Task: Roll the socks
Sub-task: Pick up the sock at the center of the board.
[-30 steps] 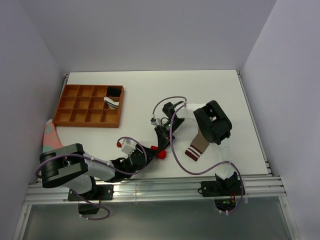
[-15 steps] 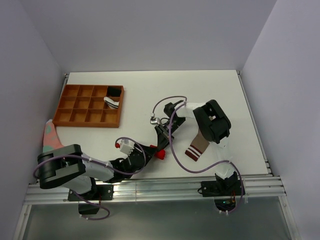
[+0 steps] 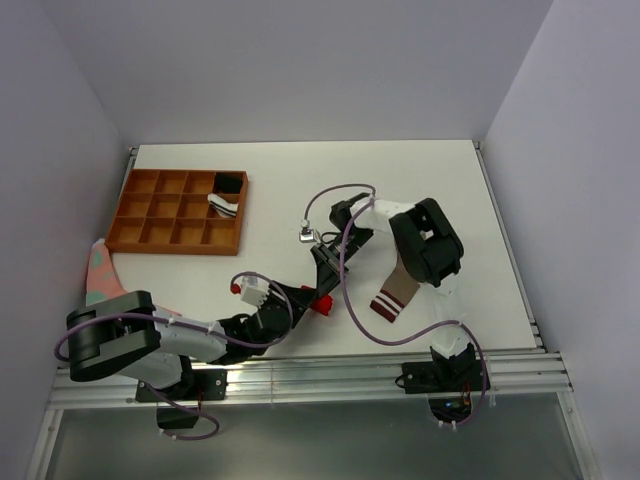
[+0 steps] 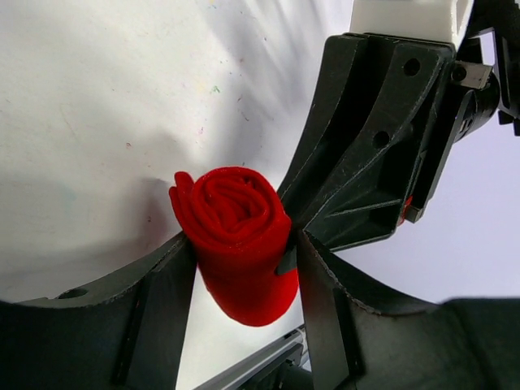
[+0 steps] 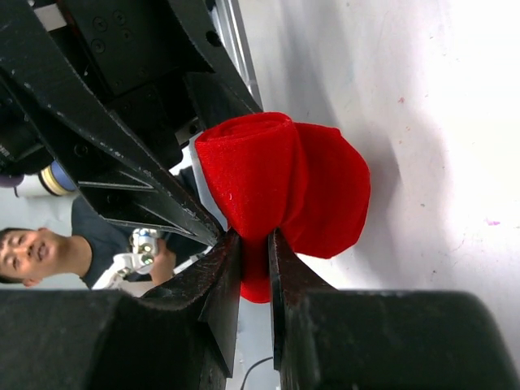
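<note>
My left gripper grabs the red roll (image 4: 240,236) across its sides next, which will let my right gripper release it and back away.
The red sock (image 3: 322,306) is wound into a tight roll near the table's front middle. In the left wrist view the red roll (image 4: 240,236) sits between my left gripper's (image 4: 244,252) fingers, touching both of them. My right gripper (image 5: 252,240) is shut on a loose fold at the end of the red roll (image 5: 276,179), and its black finger presses against the roll from the other side. The tan-brown sock (image 3: 397,286) lies flat to the right with its striped cuff toward the front, partly under the right arm.
A brown wooden compartment tray (image 3: 140,243) stands at the back left with a black bundle (image 3: 229,183) and a white-black bundle (image 3: 222,205) in two cells. A pink and teal sock (image 3: 98,270) lies at the left edge. Purple cables (image 3: 352,300) loop over the front middle.
The left arm has leaned a little lower and leftward and the right wrist has shifted slightly. The red roll stays held by my right gripper in the same spot, with my left gripper open around it.
</note>
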Controlling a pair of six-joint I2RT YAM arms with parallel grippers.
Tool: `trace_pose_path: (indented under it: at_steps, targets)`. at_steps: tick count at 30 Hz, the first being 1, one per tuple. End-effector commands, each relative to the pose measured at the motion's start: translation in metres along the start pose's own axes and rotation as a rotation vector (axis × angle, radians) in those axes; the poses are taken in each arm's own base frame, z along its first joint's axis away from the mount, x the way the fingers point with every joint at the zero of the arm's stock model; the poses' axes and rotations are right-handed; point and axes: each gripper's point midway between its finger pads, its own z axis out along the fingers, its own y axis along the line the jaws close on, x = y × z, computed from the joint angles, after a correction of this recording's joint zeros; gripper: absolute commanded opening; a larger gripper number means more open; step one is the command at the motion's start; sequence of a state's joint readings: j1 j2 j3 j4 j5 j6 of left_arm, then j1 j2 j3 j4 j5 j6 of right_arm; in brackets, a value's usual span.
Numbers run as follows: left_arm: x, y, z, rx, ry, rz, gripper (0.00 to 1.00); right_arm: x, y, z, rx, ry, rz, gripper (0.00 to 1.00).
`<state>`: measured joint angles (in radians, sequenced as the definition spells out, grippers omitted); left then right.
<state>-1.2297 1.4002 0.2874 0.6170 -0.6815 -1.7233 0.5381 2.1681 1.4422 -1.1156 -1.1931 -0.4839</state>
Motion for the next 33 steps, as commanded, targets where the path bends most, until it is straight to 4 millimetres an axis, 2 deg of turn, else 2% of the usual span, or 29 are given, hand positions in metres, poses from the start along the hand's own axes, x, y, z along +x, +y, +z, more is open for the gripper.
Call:
trace_pose_path:
  at_steps: [1, 6, 13, 27, 33]
  targets:
    - [-0.006, -0.014, 0.005, 0.011, -0.051, -0.044, 0.56, -0.007, 0.072, -0.006, -0.178, -0.054, -0.068, 0.1]
    - [-0.009, -0.02, 0.004, 0.023, -0.06, -0.068, 0.57, -0.007, 0.092, -0.013, -0.208, -0.064, -0.115, 0.09]
    - [-0.008, -0.027, 0.005, 0.022, -0.06, -0.087, 0.58, -0.01, 0.105, -0.018, -0.213, -0.081, -0.161, 0.08]
    - [-0.032, -0.019, -0.004, 0.026, -0.13, -0.124, 0.58, -0.019, 0.119, -0.026, -0.156, -0.115, -0.176, 0.06]
    - [-0.051, -0.033, -0.008, 0.051, -0.175, -0.113, 0.59, -0.03, 0.123, -0.027, -0.097, -0.14, -0.188, 0.06]
